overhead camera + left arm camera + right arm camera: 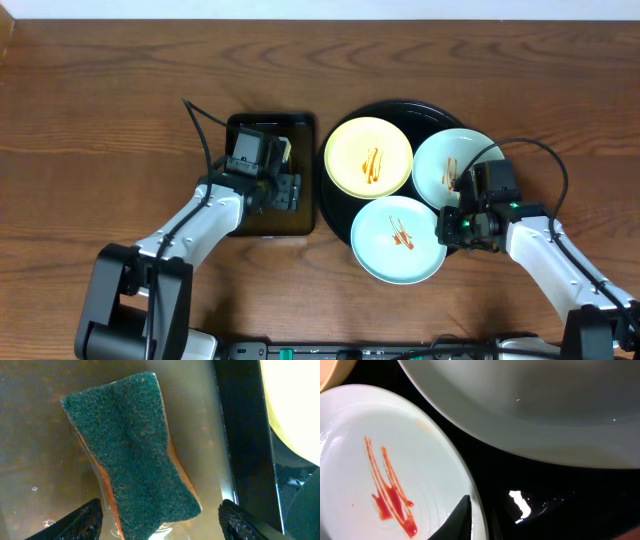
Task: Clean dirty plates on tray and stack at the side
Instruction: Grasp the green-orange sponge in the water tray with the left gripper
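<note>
The green-topped sponge (132, 445) will next be pinched across its near end (154, 507) by my left gripper, which leaves the sponge's far end free to clean dirty plates.
Three sauce-streaked plates lie on the round black tray (400, 108): a pale yellow plate (369, 157), a mint-white plate (450, 165) at the right and a mint-white plate (398, 240) at the front. My right gripper (458, 226) is closed on the front plate's right rim (385, 460). One finger (461, 519) lies on the plate's inside. The other is dark against the tray. My left gripper (161, 519) is open over the pan. Its fingers straddle the near end of the green-topped sponge (132, 445).
The rectangular black pan (303, 215) with brownish water stands left of the tray, my left gripper (268, 178) inside it. The right mint-white plate (545, 405) fills the top of the right wrist view. Bare wooden table (100, 110) lies all around.
</note>
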Controlling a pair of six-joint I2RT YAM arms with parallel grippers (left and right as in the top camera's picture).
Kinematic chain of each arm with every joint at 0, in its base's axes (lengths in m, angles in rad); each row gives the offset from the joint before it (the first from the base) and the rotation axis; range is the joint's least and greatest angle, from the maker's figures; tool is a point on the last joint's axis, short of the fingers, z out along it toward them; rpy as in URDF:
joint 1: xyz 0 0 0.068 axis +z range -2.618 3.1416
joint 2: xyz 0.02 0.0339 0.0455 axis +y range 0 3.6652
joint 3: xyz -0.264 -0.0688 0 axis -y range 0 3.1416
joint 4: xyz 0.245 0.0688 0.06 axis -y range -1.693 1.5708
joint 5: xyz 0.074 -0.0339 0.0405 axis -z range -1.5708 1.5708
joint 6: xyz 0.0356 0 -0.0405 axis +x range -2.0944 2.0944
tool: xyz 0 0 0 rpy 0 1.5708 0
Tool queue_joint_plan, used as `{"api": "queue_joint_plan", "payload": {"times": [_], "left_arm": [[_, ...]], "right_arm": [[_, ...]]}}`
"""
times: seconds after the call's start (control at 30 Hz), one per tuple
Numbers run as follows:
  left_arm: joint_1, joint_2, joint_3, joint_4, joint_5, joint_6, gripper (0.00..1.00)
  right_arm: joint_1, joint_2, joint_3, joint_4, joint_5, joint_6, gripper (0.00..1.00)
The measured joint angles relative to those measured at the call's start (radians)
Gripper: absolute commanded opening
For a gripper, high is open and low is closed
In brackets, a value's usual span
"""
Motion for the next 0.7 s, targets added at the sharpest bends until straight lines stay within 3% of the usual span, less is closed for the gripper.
{"api": "queue_joint_plan", "payload": {"times": [0.1, 0.37, 0.43, 0.53, 0.7], "left_arm": [[0.000, 0.003, 0.000, 0.032, 0.000, 0.000, 0.49], [0.000, 0.046, 0.001, 0.068, -0.024, -0.003, 0.49], [0.000, 0.066, 0.001, 0.087, -0.027, -0.003, 0.42], [-0.001, 0.085, 0.002, 0.108, -0.033, -0.003, 0.08], [-0.002, 0.086, 0.002, 0.117, -0.041, -0.011, 0.07]], "right_arm": [[0.000, 0.000, 0.000, 0.002, 0.000, 0.000, 0.09], [0.000, 0.000, 0.000, 0.002, -0.001, 0.000, 0.10], [0.000, 0.000, 0.000, 0.002, -0.001, 0.000, 0.10], [0.000, 0.000, 0.000, 0.002, -0.001, 0.000, 0.10], [0.000, 0.000, 0.000, -0.003, -0.002, 0.000, 0.10]]}}
